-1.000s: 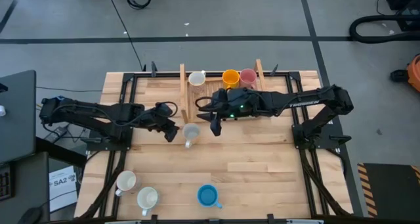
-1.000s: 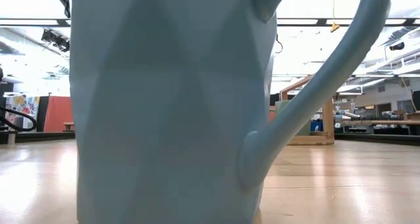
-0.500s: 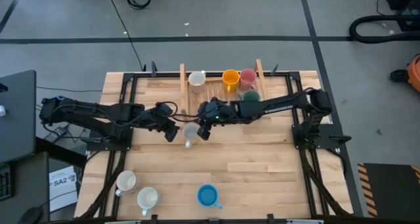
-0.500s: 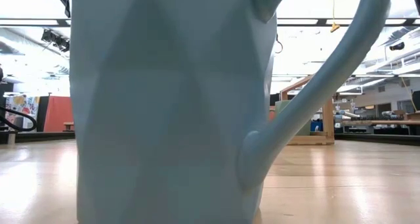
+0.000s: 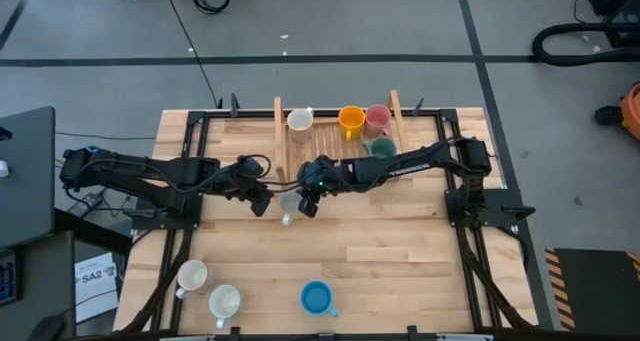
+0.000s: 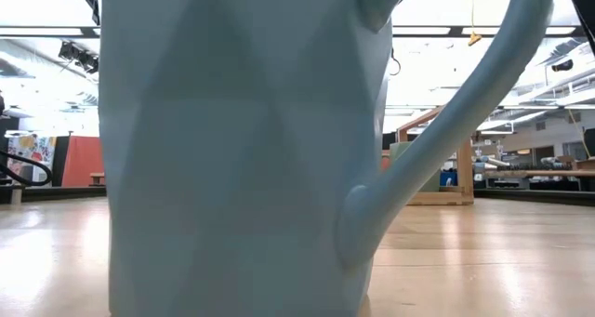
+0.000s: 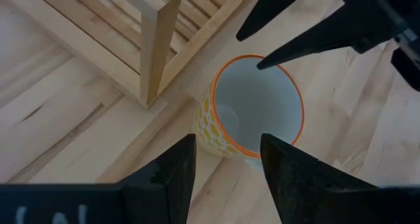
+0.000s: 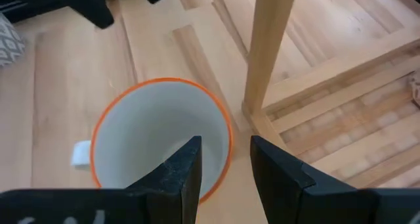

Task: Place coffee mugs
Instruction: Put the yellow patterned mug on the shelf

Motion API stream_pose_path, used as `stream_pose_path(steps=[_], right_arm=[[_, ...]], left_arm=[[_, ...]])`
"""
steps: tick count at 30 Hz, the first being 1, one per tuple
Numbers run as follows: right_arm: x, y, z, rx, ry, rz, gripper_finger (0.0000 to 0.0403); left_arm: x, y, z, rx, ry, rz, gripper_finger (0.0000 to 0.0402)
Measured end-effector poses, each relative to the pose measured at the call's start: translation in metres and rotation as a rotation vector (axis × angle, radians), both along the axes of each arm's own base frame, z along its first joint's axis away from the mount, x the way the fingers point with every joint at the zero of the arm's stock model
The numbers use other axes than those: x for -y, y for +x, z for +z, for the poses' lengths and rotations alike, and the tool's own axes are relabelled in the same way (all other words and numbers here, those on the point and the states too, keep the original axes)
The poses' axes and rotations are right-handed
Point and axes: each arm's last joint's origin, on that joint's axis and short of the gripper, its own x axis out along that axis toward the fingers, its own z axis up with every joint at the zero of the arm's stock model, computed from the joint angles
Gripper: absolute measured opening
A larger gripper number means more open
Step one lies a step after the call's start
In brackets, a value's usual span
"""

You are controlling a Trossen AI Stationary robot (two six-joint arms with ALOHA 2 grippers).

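Observation:
My right gripper will next place the mug in the wooden rack (image 5: 340, 141), so it should grab the white mug by its orange rim (image 5: 292, 194) opposite the mug's handle.
A white mug (image 5: 290, 203) with an orange rim and a yellow-patterned wall (image 7: 256, 106) stands upright on its base on the table, just in front of the wooden rack (image 5: 340, 141). My right gripper (image 8: 223, 148) is open and straddles its rim, one finger over the inside and one outside. My left gripper (image 7: 226, 142) is open and hovers just left of the mug (image 5: 262, 199) without touching it. White (image 5: 299, 119), orange (image 5: 351, 118), pink (image 5: 378, 116) and dark teal (image 5: 380, 146) mugs stand in the rack. My right gripper comes slanting down from the table's right. One finger (image 8: 184, 168) is over the mug's hollow and the other (image 8: 275, 171) is outside its wall. The rim (image 8: 228, 142) on the rack side lies between them. I cannot tell whether either finger touches it.
Two cream mugs (image 5: 192, 276) (image 5: 225, 301) and a blue mug (image 5: 317, 299) stand near the table's front edge. The blue mug (image 6: 242, 150) fills the low view. A rack post (image 8: 266, 46) rises close beside the orange-rimmed mug. Bare wood lies between this mug and the front mugs.
My right gripper has come down from above the rack's front toward the table's left, tipping further downward, until its fingers straddle the rim of the orange-rimmed mug. The mug has stayed where it was.

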Motion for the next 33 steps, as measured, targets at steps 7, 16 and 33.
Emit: stream_pose_path(steps=[7,16,33], right_arm=[[0.0,0.001,-0.005,-0.018,0.005,-0.003,0.0135],[-0.001,0.008,-0.026,-0.048,0.051,0.041,0.0135],[0.0,0.007,-0.03,-0.078,0.047,0.055,0.0034]], left_arm=[[0.0,0.0,0.0,0.0,0.001,-0.001,0.0176],[0.0,0.0,0.0,-0.002,0.001,-0.002,0.0176],[0.0,0.0,0.0,0.006,0.004,0.002,0.0176]])
